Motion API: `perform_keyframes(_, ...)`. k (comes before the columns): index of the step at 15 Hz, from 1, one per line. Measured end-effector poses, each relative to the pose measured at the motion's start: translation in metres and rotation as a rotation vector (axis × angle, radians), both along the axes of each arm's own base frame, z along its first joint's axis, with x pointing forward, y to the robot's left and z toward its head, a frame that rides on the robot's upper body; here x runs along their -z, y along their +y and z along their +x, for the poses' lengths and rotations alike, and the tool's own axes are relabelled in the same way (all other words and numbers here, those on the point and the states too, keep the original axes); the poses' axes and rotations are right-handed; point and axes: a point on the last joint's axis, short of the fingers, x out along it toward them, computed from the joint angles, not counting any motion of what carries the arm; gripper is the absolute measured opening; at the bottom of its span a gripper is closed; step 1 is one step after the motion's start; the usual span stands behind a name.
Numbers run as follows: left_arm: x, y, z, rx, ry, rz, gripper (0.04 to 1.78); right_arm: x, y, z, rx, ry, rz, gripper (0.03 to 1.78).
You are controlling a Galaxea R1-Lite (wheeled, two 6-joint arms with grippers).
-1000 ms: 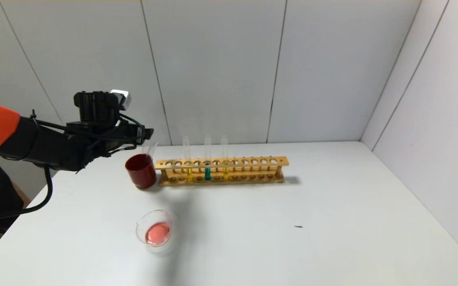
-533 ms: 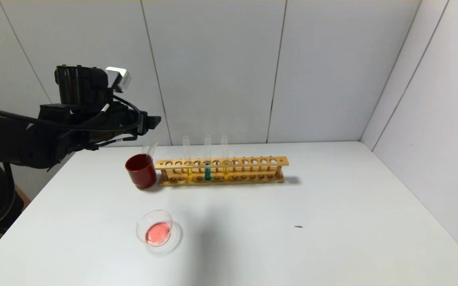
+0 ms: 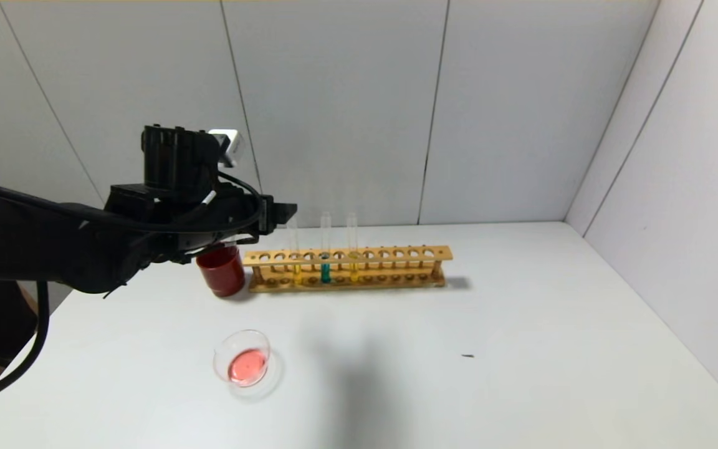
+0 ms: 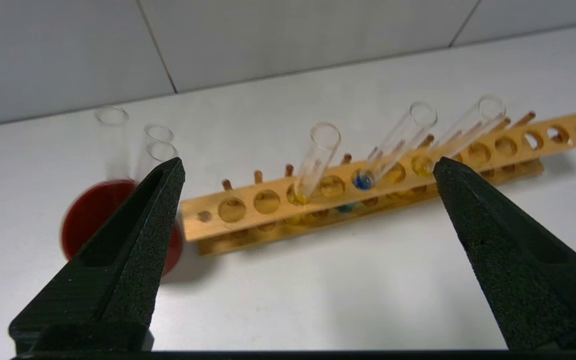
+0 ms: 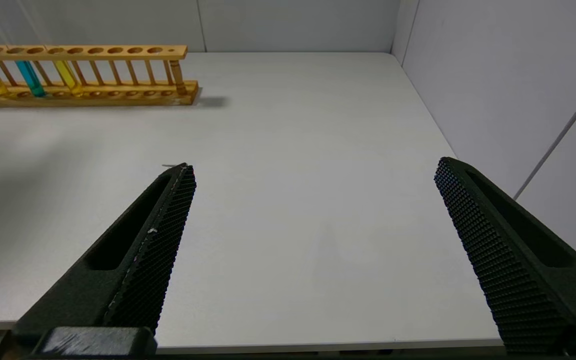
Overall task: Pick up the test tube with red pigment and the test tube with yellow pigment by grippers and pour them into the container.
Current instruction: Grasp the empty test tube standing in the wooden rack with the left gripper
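Observation:
The yellow test tube has the wooden rack closed around its lower half, so my left gripper should next grab it by its bare upper glass (image 3: 293, 233) (image 4: 320, 157) to pour it.
My left gripper (image 3: 279, 214) hangs open and empty in the air, just left of the wooden rack (image 3: 396, 254) and above the dark red cup (image 3: 222, 273). In the left wrist view the left gripper (image 4: 309, 162) points at the rack (image 4: 268, 200), its fingers wide apart. Two test tubes with yellow pigment (image 3: 296, 265) (image 3: 353, 267) stand in the rack, a teal one (image 3: 325, 269) between them. The nearer yellow tube (image 4: 318, 157) lies between my fingertips' lines. No tube with red pigment shows. The glass container (image 3: 222, 357) holds pink-red liquid. My right gripper (image 5: 315, 165) is open over bare table.
Three empty clear tubes (image 4: 111, 135) lean in the dark red cup (image 4: 93, 210) at the rack's left end. The rack's right half has free holes. White walls close the table (image 3: 490, 349) at the back and on the right. A small dark speck (image 3: 468, 356) lies mid-table.
My left arm has swung right from over the red cup toward the rack, rising and then dipping. It now hides the clear tube in the cup. Its fingers stayed open.

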Motion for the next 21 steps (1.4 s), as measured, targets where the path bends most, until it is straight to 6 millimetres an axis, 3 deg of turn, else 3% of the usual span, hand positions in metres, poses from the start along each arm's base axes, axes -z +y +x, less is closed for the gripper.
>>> perform_keyframes(4, 0.023, -0.018, 0.013, 0.034, 0.042, 0.018, 1.75, 0.0, 0.0, 0.0, 0.0, 0.0, 0.0, 1.75)
perform_keyframes(11, 0.05, -0.028, 0.036, 0.03, 0.055, 0.023, 1.75, 0.0, 0.0, 0.0, 0.0, 0.0, 0.0, 1.75)
perform_keyframes(21, 0.066, -0.022, 0.062, -0.012, 0.066, 0.02, 1.73, 0.0, 0.0, 0.0, 0.0, 0.0, 0.0, 1.75)
